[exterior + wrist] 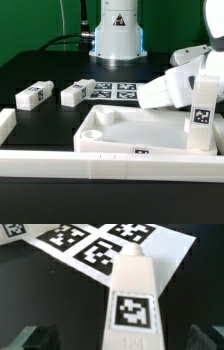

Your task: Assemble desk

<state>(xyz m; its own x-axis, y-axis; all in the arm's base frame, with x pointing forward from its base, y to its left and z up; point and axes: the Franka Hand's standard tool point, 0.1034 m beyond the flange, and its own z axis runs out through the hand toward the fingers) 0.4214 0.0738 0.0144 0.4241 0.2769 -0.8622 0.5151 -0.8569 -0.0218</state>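
I should close my gripper now and it would hold the tagged leg (134, 333), because my fingers reach down beside the leg, short of the marker board.
The white desk top (120, 135), a tray with rounded recesses, lies at the front of the black table. Two white legs (33, 95) (78, 93) lie on the table behind it, toward the exterior view's left. A third leg (204, 112) with a tag stands upright at the top's right end; I cannot tell whether its foot sits in the top. My gripper (178, 88) is tilted right beside it. In the wrist view this leg (132, 303) runs between my fingers (40, 336), with dark gaps on both sides. The gripper (122, 339) is open.
The marker board (115, 90) lies behind the top, before the arm's base (117, 40); it also shows in the wrist view (90, 246). A long white border rail (90, 166) runs along the front and a shorter piece (5, 125) stands at the exterior view's left.
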